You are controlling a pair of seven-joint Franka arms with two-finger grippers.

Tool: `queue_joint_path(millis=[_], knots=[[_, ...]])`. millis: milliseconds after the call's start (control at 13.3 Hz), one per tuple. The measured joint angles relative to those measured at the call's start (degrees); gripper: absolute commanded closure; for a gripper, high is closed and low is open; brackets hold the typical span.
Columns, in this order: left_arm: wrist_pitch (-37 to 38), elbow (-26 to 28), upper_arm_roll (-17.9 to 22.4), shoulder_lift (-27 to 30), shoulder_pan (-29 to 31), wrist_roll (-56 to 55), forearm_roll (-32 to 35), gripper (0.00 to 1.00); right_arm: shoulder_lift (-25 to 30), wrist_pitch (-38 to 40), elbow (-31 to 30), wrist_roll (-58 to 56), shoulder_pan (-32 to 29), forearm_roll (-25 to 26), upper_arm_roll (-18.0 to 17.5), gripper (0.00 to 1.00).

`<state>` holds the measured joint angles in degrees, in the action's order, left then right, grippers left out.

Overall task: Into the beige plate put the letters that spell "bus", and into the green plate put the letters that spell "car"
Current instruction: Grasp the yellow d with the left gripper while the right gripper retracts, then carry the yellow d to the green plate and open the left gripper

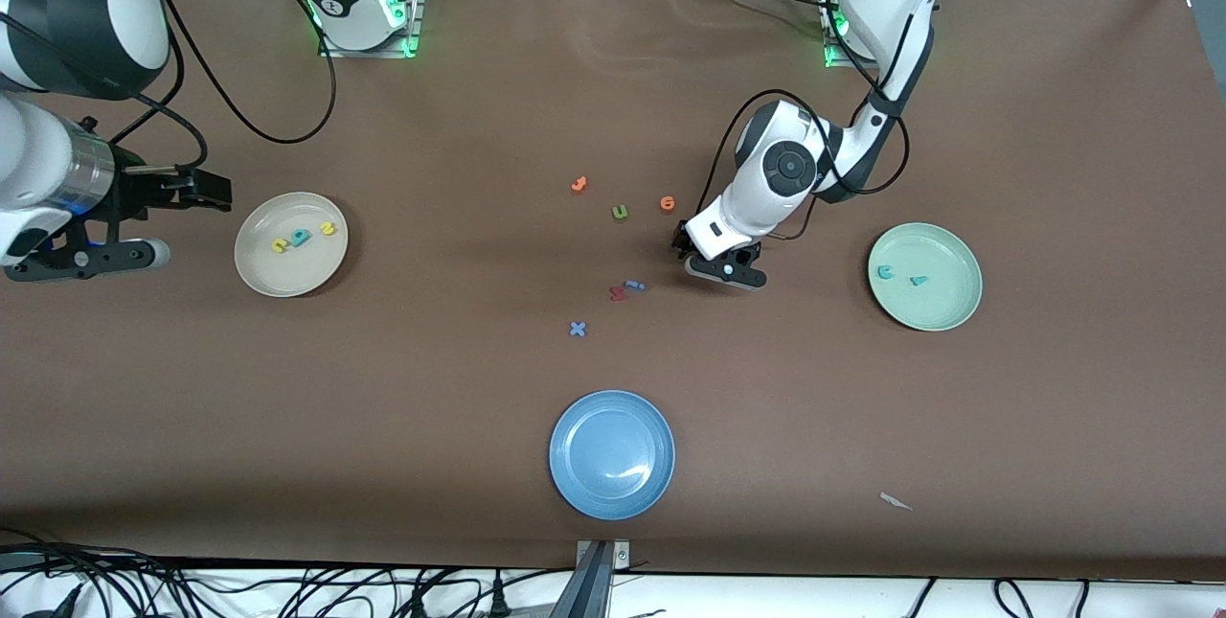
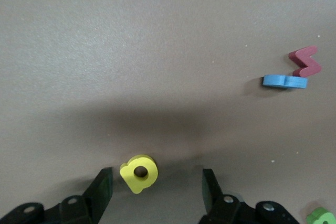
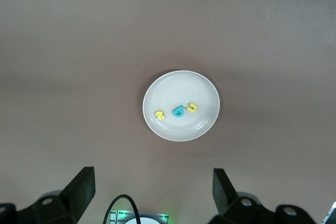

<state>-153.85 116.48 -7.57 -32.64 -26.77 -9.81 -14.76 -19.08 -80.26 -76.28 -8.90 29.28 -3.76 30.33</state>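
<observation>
My left gripper's fingertips are level with the yellow "a" on both sides, so it is now time for my left gripper to close on the "a".
The beige plate (image 1: 263,278) (image 3: 157,124) lies toward the right arm's end of the table. It holds a teal "b" (image 1: 301,237) (image 3: 179,111), a yellow "u" (image 1: 329,228) (image 3: 192,107) and a yellow "s" (image 1: 280,244) (image 3: 160,114). Toward the left arm's end, the green plate (image 1: 943,307) holds a teal "c" (image 1: 886,272) and a teal "r" (image 1: 919,280). My left gripper (image 1: 692,252) (image 2: 157,187) is down at the table near its middle. It is open around the yellow "a" (image 2: 139,172), which lies flat close to one finger (image 2: 102,187). My right gripper (image 1: 196,190) (image 3: 154,192) waits open, high beside the beige plate.
Loose letters lie mid-table: an orange one (image 1: 578,184), a green "u" (image 1: 620,212), an orange "o" (image 1: 668,204), a red one (image 1: 618,293) (image 2: 306,60) against a blue one (image 1: 634,286) (image 2: 285,81), and a blue "x" (image 1: 578,329). A blue plate (image 1: 575,493) sits nearest the front camera.
</observation>
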Motion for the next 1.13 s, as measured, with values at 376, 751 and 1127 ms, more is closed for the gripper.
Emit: queue_joint_path(millis=[376, 751, 1127], knots=[[-0.1, -0.2, 0.2, -0.1, 0.0, 0.0, 0.0, 0.55, 1.2, 0.8, 1.2, 1.5, -16.0, 1.0, -16.4, 0.01], [-0.1, -0.2, 0.4, -0.1, 0.0, 0.0, 0.0, 0.63, 3.0, 0.2, 1.4, 7.2, -20.2, 3.7, -22.8, 0.01], [-0.1, -0.2, 0.5, -0.1, -0.1, 0.1, 0.0, 0.82, 3.1, -1.9, 1.0, 9.1, -20.2, 4.1, -22.8, 0.01]])
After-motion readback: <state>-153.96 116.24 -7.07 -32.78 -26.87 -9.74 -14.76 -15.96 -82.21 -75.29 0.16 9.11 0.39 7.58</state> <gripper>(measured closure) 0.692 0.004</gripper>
